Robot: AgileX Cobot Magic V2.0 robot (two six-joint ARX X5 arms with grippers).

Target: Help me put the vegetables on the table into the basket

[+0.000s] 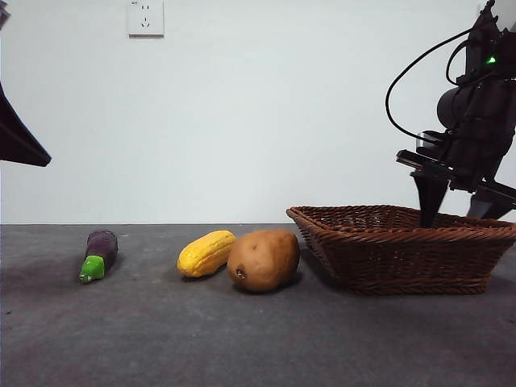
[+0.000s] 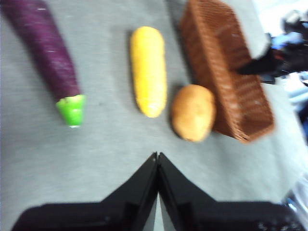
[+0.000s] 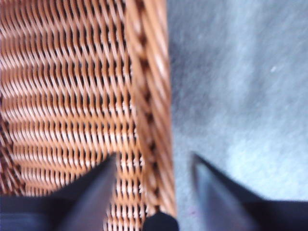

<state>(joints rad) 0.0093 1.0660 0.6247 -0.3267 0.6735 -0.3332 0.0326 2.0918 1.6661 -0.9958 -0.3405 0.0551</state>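
Observation:
The basket (image 1: 403, 242) needs to be held ready for the vegetables, so next my right gripper needs to grab it by its braided rim (image 1: 476, 229).
On the table (image 1: 161, 339) three vegetables lie in a row: a purple eggplant (image 1: 101, 251) with a green cap, a yellow corn cob (image 1: 206, 252), and a brown potato (image 1: 264, 259) close to the brown wicker basket (image 1: 403, 242). My right gripper (image 1: 455, 214) is open and straddles the basket's rim (image 3: 151, 96), one jaw inside and one outside. It holds nothing. My left gripper (image 2: 157, 155) is shut and empty, hovering above the table short of the eggplant (image 2: 45, 48), corn (image 2: 148, 70) and potato (image 2: 193, 111).
A white wall with a socket (image 1: 145, 18) stands behind the table. The left arm (image 1: 20, 141) shows as a black tip at the left edge of the front view. Bare grey table (image 3: 240, 96) lies beside the basket's outer wall.

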